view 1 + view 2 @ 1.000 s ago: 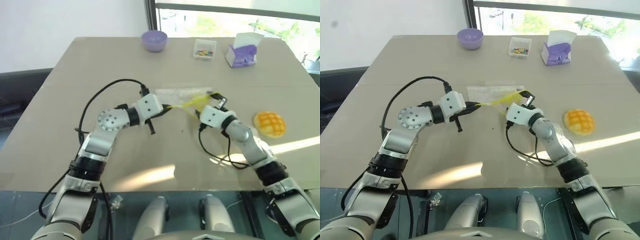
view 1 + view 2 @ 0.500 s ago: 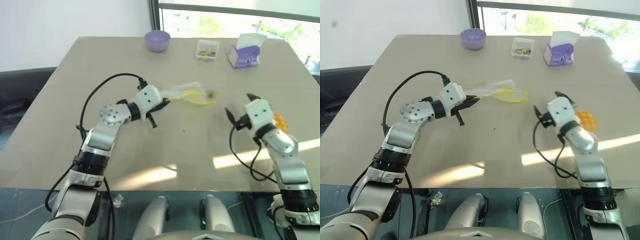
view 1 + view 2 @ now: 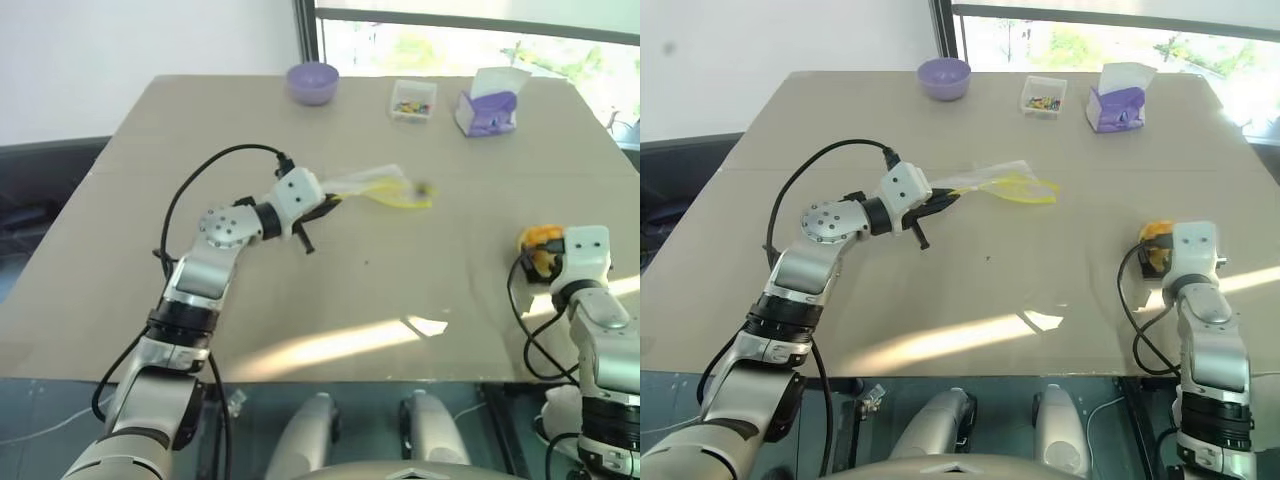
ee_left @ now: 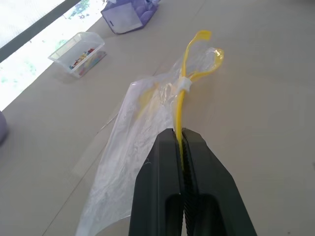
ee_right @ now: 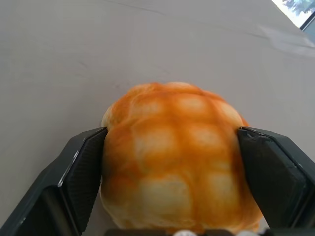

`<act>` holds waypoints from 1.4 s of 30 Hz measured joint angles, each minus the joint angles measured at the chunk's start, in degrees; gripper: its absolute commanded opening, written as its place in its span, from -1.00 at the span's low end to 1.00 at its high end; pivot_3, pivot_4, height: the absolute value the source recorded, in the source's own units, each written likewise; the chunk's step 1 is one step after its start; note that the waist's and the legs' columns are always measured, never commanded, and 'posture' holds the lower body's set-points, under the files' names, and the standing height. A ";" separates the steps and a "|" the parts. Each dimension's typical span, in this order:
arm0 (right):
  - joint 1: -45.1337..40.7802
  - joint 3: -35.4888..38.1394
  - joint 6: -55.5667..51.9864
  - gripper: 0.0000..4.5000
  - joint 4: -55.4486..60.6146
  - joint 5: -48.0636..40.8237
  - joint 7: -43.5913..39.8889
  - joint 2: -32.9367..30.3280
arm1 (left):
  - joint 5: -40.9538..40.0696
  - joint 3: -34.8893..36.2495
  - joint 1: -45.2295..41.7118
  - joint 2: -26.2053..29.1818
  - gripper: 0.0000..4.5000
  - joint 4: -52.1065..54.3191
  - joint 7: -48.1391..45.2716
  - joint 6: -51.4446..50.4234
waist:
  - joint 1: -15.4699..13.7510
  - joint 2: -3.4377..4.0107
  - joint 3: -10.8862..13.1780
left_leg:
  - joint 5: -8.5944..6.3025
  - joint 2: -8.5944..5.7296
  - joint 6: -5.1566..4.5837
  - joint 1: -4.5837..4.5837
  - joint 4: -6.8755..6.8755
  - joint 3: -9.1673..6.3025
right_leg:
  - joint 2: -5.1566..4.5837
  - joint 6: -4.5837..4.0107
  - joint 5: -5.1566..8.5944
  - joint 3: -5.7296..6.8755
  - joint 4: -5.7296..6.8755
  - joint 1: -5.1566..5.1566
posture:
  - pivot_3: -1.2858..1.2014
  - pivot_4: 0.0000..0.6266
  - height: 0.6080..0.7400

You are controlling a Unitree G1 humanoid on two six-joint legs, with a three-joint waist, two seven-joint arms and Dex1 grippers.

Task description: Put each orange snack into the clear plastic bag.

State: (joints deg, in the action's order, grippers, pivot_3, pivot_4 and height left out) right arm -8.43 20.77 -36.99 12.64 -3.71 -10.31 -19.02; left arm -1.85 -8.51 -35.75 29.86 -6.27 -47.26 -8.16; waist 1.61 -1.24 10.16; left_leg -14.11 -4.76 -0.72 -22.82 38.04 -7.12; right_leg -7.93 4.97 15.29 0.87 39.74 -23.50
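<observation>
The robot's right gripper needs to close now, as both black fingers are beside the orange bun's sides. Closing now would hold the orange snack (image 3: 538,240).
The clear plastic bag (image 3: 372,184) hangs out over the table's middle, held by its yellow seal strip (image 4: 184,73). My left gripper (image 4: 180,133) is shut on that strip, and the crinkly bag (image 4: 129,152) trails away from the fingers. The orange snack (image 3: 538,240), a round bun with a grid top, lies near the table's right edge. My right gripper (image 3: 540,252) stands open around it. In the right wrist view the bun (image 5: 172,157) sits on the table between the two black fingers (image 5: 81,172), which flank its sides.
Along the far edge stand a purple bowl (image 3: 312,80), a small clear box of colourful bits (image 3: 411,100) and a purple-and-white tissue box (image 3: 487,108). Black cables loop off both arms. Bare table (image 3: 625,175) runs well back behind the bun.
My right gripper has left the bag's mouth and swung right and down to the bun, which now sits between its open fingers. The left gripper stays still, holding the bag.
</observation>
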 measured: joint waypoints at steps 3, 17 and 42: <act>-1.15 3.01 -2.21 0.39 -0.22 -3.71 0.50 1.52 | -0.17 0.00 0.00 -0.02 -1.00 0.01 0.00 -0.05 | -0.12 0.00 0.00 | 0.00 0.00 -0.01 0.01 0.00 0.00 | 0.00 0.00 0.00 0.00 0.00 0.01 | 0.03 -0.52 1.00; -1.82 -7.12 -1.25 -0.37 11.04 -12.46 -9.72 -0.91 | -1.55 0.29 0.12 -0.36 -1.00 0.30 0.14 -0.61 | 0.84 0.08 0.04 | -0.01 0.02 -0.01 0.00 -0.02 0.04 | 0.01 0.01 0.00 -0.04 0.00 -0.03 | 0.03 -0.52 1.00; -13.68 -18.35 -5.67 -0.37 8.42 -19.13 -14.28 -0.52 | -3.72 0.43 2.30 -0.14 -1.00 6.04 0.31 -0.92 | 0.43 0.06 0.05 | 0.00 0.00 0.00 -0.05 -0.07 -0.02 | 0.00 0.02 -0.01 0.01 -0.09 -0.06 | 0.03 -0.52 1.00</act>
State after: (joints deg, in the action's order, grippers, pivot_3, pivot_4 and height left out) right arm -22.11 2.42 -42.66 21.06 -22.85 -24.59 -19.54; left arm -5.58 -8.08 -33.45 29.72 -0.23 -46.95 -9.08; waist 2.04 -1.18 10.20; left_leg -14.11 -4.76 -0.72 -22.87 37.97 -7.14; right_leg -7.93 4.98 15.29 0.88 39.65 -23.56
